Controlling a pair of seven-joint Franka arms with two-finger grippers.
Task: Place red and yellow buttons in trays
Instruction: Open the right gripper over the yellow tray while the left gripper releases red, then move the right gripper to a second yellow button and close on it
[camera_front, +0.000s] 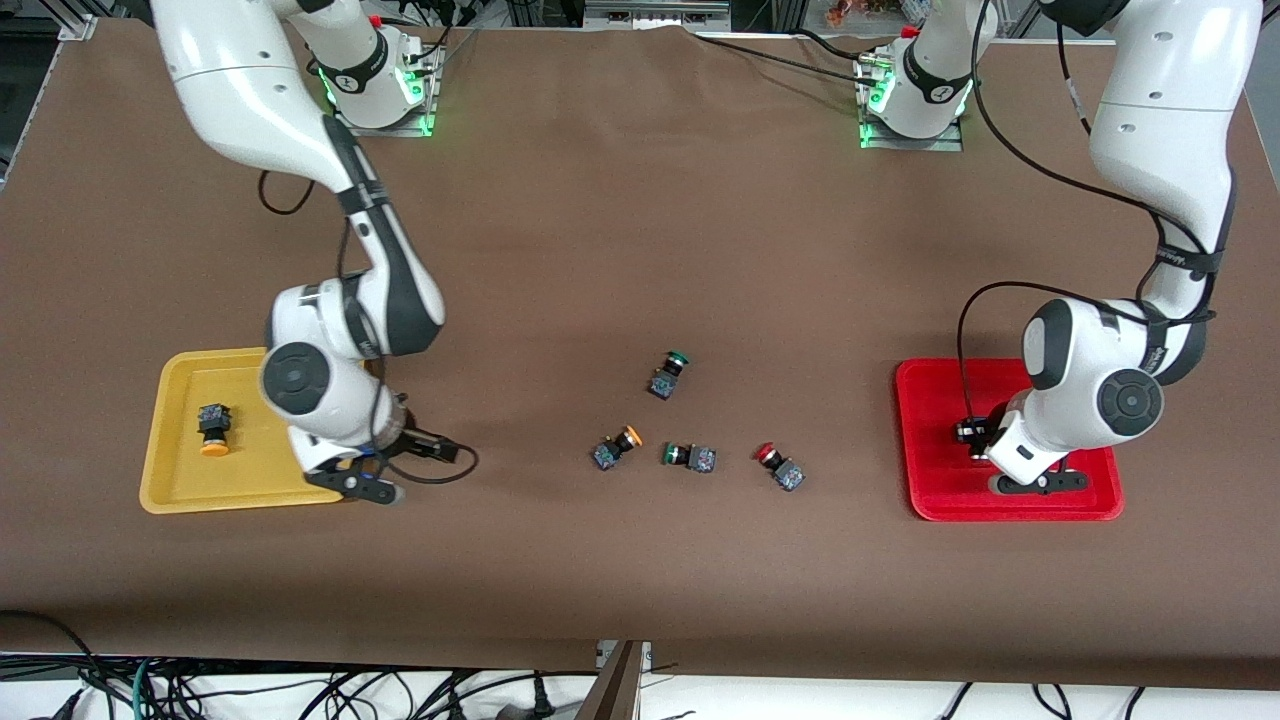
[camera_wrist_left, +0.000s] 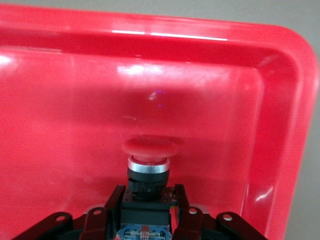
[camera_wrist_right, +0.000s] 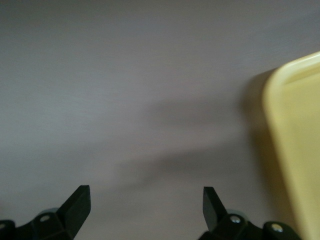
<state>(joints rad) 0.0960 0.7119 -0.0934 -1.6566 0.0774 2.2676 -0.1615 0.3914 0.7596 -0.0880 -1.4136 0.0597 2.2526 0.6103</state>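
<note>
The red button (camera_wrist_left: 148, 170) is low on the red tray's bottom and would stay inside the red tray's rim, so my left gripper opens next.
My left gripper (camera_front: 975, 440) is low in the red tray (camera_front: 935, 495), shut on the dark body of a red button (camera_front: 966, 432). In the left wrist view, the fingers (camera_wrist_left: 114, 200) clamp the button (camera_wrist_left: 150, 147) over the tray floor (camera_wrist_left: 60, 125). My right gripper (camera_front: 395, 440) is open and empty over bare table beside the yellow tray (camera_front: 180, 490). The right wrist view shows its gripper (camera_wrist_right: 145, 200) and the tray rim (camera_wrist_right: 287, 130). One yellow button (camera_front: 213, 430) lies in the yellow tray. Another yellow button (camera_front: 615, 447) and a red button (camera_front: 780, 467) lie mid-table.
Two green-capped switches lie mid-table: one (camera_front: 668, 375) is farther from the front camera than the yellow button, and one (camera_front: 690, 457) is between the yellow and red buttons. A brown cloth covers the table. Cables hang below its near edge.
</note>
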